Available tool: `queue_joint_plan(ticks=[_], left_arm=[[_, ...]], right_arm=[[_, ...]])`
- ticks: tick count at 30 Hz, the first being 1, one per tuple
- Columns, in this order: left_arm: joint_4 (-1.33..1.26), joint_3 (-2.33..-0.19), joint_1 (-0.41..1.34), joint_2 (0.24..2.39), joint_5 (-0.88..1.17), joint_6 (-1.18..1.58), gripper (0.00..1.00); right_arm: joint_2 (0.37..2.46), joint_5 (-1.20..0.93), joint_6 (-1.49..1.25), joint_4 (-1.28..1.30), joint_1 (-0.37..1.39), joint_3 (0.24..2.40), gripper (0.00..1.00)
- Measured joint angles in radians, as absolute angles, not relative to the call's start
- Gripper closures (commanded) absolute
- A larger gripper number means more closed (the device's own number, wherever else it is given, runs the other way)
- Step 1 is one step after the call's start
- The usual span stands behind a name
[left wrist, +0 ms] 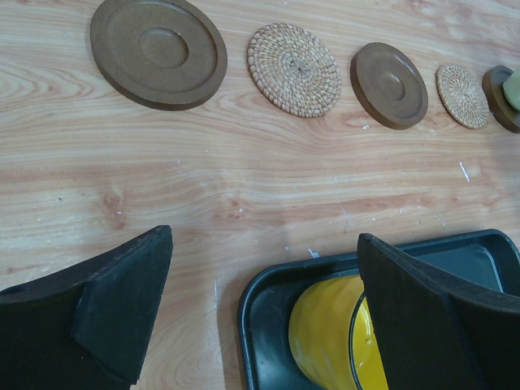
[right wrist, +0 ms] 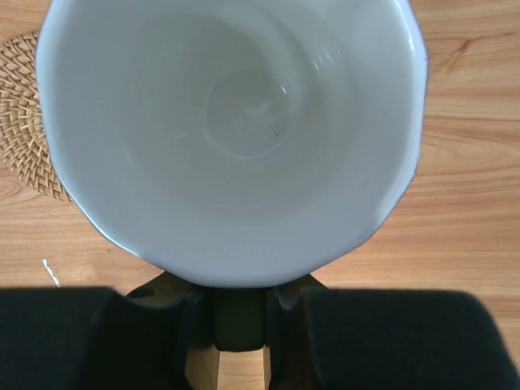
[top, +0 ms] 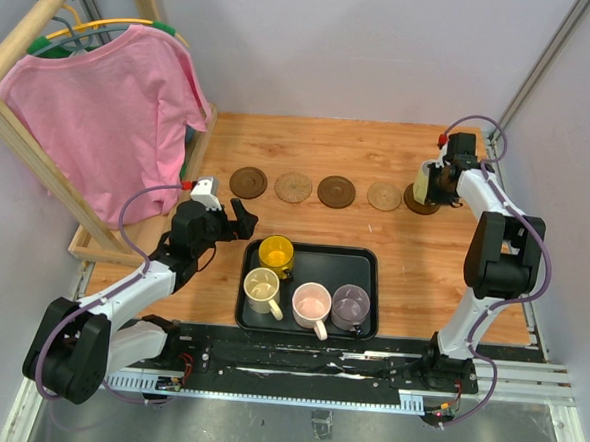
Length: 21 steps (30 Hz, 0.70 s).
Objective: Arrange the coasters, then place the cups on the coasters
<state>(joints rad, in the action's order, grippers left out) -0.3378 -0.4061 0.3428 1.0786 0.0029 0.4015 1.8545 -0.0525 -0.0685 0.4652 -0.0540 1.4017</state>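
Observation:
The robot's right gripper should release the cup now. The cup is upright with its base over the last dark coaster, so it would end up there.
Five coasters lie in a row across the table: dark (top: 247, 183), woven (top: 293, 188), dark (top: 336, 191), woven (top: 385, 196), and a dark one (top: 414, 201) at the right end. My right gripper (right wrist: 240, 313) is shut on the handle of a pale yellow-green cup (right wrist: 236, 138), upright over that last coaster; contact cannot be told. The yellow (top: 276, 252), cream (top: 262, 289), pink (top: 311, 304) and purple-grey (top: 351, 305) cups stand in the black tray (top: 373, 261). My left gripper (left wrist: 264, 317) hangs open over the tray's far-left corner, beside the yellow cup (left wrist: 325, 341).
A wooden rack with a pink shirt (top: 101, 119) stands along the table's left side, close to my left arm. The tray lies near the front edge, between the two arm bases.

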Motion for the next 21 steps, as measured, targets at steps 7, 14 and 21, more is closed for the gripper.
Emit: queue_joint_plan(ticks=[7, 14, 21], left_arm=[[-0.338, -0.406, 0.343, 1.079, 0.003, 0.402, 0.0], [-0.338, -0.406, 0.343, 1.079, 0.003, 0.402, 0.0], [-0.338, -0.406, 0.343, 1.078, 0.003, 0.402, 0.0]], right_arm=[[1.856, -0.053, -0.069, 0.439, -0.054, 1.393, 0.99], [1.856, -0.059, -0.069, 0.407, -0.054, 1.376, 0.77], [1.837, -0.065, -0.075, 0.384, -0.054, 1.332, 0.46]])
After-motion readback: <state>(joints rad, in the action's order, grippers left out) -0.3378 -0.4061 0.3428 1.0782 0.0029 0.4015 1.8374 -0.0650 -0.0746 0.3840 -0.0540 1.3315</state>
